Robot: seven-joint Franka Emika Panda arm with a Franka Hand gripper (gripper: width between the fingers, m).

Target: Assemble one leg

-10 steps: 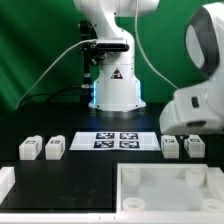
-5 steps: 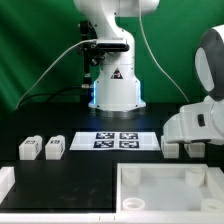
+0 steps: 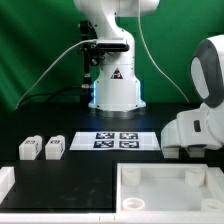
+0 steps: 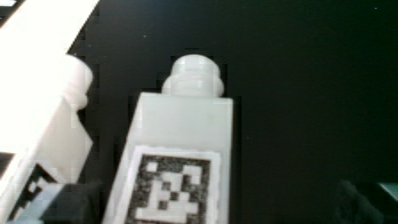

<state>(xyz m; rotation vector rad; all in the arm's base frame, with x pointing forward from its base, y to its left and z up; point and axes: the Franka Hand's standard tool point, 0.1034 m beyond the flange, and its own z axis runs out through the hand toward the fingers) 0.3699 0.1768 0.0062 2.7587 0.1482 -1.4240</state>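
Note:
In the wrist view my fingers reach down on either side of the tagged leg, below its rounded peg, so it is time to close on it now.
In the wrist view a white leg with a black-and-white tag lies lengthwise on the black table, its rounded peg pointing away from the gripper. A second leg lies close beside it. My gripper is open, with one dark finger between the two legs and the other finger well clear on the far side. In the exterior view the arm's white hand hangs low at the right and hides these two legs. Two more legs lie at the exterior view's left.
The marker board lies mid-table in front of the robot base. A large white tray-like piece with raised edges sits at the front right. Another white part shows at the front left edge.
The arm's hand has come down over the right pair of legs, which showed a second ago and are now covered.

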